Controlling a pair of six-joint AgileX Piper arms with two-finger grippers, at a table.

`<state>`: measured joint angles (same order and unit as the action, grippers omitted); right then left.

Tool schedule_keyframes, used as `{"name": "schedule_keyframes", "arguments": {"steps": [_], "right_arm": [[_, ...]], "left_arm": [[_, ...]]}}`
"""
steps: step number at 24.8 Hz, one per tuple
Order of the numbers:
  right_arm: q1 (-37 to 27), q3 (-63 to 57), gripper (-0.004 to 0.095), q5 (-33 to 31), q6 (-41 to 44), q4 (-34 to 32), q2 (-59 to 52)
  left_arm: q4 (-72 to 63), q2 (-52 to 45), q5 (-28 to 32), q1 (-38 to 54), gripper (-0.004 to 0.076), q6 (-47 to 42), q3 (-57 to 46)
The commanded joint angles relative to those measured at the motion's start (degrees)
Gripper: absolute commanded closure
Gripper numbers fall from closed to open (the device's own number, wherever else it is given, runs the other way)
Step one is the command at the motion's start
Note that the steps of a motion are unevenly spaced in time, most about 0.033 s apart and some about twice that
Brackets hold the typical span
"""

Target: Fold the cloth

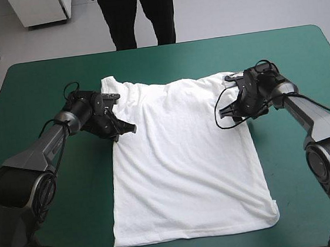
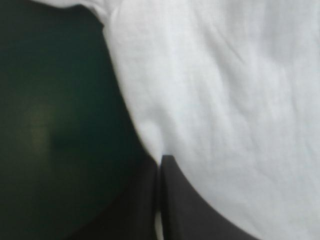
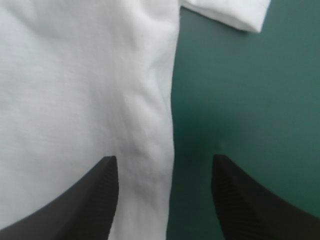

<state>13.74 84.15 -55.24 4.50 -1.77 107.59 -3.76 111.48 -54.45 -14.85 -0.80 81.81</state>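
My right gripper grabs the white T-shirt [image 1: 184, 163] by its side edge below the sleeve [image 1: 248, 128] next, to fold the shirt evenly.
The white T-shirt [image 1: 184, 163] lies spread flat on the teal-green cover, collar toward the far edge and hem near the front. My left gripper [image 1: 127, 129] sits low at the shirt's left side edge, below the sleeve. In its wrist view the left gripper [image 2: 161, 162] is shut on the T-shirt [image 2: 225, 100], with a white sliver pinched between the black fingers. My right gripper [image 1: 226, 116] is at the shirt's right side edge. In its wrist view the right gripper [image 3: 165, 167] stands open, straddling the T-shirt's [image 3: 75, 90] edge, and the right sleeve [image 3: 225, 12] lies ahead of it.
Bare teal-green cover [image 1: 58, 229] runs along the shirt's left side, and more cover [image 1: 299, 56] lies to its right. The table's far edge [image 1: 163, 46] is just beyond the collar.
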Motion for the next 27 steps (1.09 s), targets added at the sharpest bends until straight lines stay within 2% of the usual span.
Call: {"name": "schedule_keyframes", "arguments": {"steps": [1, 4, 7, 9, 11, 12, 15, 20, 27], "right_arm": [[-0.32, 1.33, 0.0376, 0.77, -0.38, 1.28, -0.42], [-0.32, 1.25, 0.0384, 0.64, -1.44, 3.95, 1.35], [-0.32, 1.25, 0.0479, -0.07, -2.4, 6.2, 3.05], [-0.32, 1.25, 0.0623, -0.54, -3.38, 7.55, 3.94], [-0.32, 1.25, 0.0862, -0.43, -5.9, 9.99, 4.36], [-0.32, 1.25, 0.0927, -0.43, -6.02, 10.36, 4.49], [-0.32, 1.25, 0.0921, -0.1, -6.15, 11.05, 4.49], [-0.32, 2.83, 0.0921, -1.87, -5.75, 12.04, 2.55], [-0.32, 7.52, 0.0921, -4.67, -5.77, 11.11, -9.67]], "left_arm": [[-2.94, 1.93, 2.69, -0.41, 0.0734, 0.15, -0.82], [-3.35, 1.93, 2.79, -0.41, 0.0734, 0.43, -0.82], [-3.35, 1.93, 2.91, -0.41, 0.0734, 0.43, -0.82], [-3.1, 1.93, 2.91, -0.41, 0.0734, 0.43, -0.82], [-3.01, 1.93, 2.81, -0.41, 0.0734, 0.43, -0.82], [-2.99, 1.93, 2.81, -0.41, 0.0734, 0.43, -0.82], [-2.99, 1.83, 2.54, -0.41, 0.0734, 0.8, -0.82], [-3.62, -2.07, -3.15, -0.41, 0.0734, 4.89, 1.49], [-2.26, -19.15, -5.87, -0.41, 0.0734, 5.35, 2.03]]}}
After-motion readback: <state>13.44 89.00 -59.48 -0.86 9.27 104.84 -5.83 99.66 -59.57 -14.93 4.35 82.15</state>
